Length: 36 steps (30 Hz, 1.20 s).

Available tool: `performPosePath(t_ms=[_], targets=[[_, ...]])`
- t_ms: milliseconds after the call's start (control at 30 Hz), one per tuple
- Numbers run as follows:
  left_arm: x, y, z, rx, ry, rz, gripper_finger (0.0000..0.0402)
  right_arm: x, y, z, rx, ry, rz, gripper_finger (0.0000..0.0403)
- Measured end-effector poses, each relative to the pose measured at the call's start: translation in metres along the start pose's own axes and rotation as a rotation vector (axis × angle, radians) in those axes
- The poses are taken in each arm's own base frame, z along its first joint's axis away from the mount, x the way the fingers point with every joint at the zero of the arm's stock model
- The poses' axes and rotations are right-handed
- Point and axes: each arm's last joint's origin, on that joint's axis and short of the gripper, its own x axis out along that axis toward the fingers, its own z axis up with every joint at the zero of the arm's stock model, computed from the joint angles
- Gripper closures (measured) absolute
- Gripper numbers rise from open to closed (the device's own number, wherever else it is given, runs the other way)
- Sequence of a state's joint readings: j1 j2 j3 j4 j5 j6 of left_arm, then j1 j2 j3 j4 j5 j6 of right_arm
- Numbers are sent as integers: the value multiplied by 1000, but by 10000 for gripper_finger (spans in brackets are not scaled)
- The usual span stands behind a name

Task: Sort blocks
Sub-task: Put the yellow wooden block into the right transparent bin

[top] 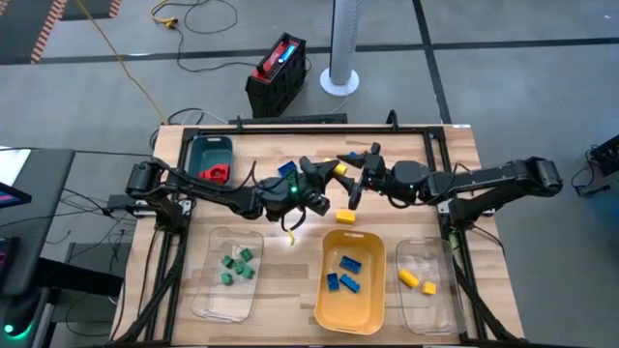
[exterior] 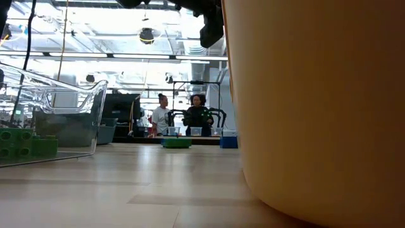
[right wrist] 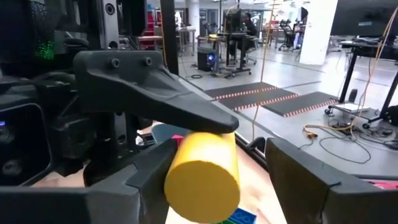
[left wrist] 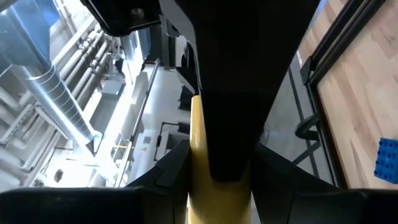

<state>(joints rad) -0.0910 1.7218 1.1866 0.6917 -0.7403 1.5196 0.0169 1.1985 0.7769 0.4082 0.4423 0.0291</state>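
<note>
My right gripper's fingers are around the yellow block's near end [top: 339,168] [right wrist: 203,186], so it is time for my right gripper to close on that end now.
A yellow block [top: 339,169] hangs above the middle of the table, with my left gripper [top: 329,180] shut on it. In the right wrist view the block [right wrist: 202,171] shows end-on. My right gripper [right wrist: 221,146] is open, one finger on each side of that block. It faces the left gripper from the table's right [top: 360,176]. A second yellow block [top: 345,216] and a blue block [top: 287,169] lie on the table. Sorted blocks lie in the trays: green [top: 235,263], blue [top: 346,274], yellow [top: 416,280], red [top: 216,173]. My left gripper pinches the yellow block between its two fingers, one finger [right wrist: 161,93] lying over the block's top side [right wrist: 205,138]; the other finger is hidden by the block. The fingers come in level from the table's left. The block is lifted clear of the table. My right gripper: I cannot tell whether its fingers touch the block.
A teal tray [top: 198,147] stands at the far left. Along the near edge stand a clear tray [top: 208,295], a yellow tray [top: 329,314] and another clear tray [top: 447,309]. The yellow tray's wall [exterior: 316,114] fills the low view's right. People stand far behind the table.
</note>
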Motion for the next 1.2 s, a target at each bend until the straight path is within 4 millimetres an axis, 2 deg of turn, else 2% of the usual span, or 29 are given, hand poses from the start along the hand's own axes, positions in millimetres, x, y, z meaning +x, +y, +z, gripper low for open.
performPosePath(t_ms=[100, 200, 333, 367, 600, 733, 933, 1067, 1200], targets=[[0, 0, 0, 1, -1, -1, 279, 1, -1, 0, 0, 0, 2, 163], [0, 0, 0, 1, -1, -1, 279, 1, -1, 1, -15, -9, 6, 207], [1, -2, -1, 13, 1, -16, 233, 1, 0, 1, -31, -12, 33, 284], [1, -2, -1, 15, 1, -18, 221, 1, 0, 1, -33, -12, 34, 291], [0, -5, -1, 2, 13, -42, 182, 1, -1, -1, -52, 15, 29, 291], [0, -4, -2, -35, 68, -34, 159, -4, -5, 7, -88, 100, 24, 291], [-3, 2, -3, -132, 128, -9, 140, -35, -10, 26, -110, 263, 40, 291], [-7, -2, 0, -148, 135, -38, 139, -71, -14, 40, -121, 431, 22, 291], [-10, -11, 1, -169, 140, -101, 139, -108, -22, 53, 1, 685, 6, 291]])
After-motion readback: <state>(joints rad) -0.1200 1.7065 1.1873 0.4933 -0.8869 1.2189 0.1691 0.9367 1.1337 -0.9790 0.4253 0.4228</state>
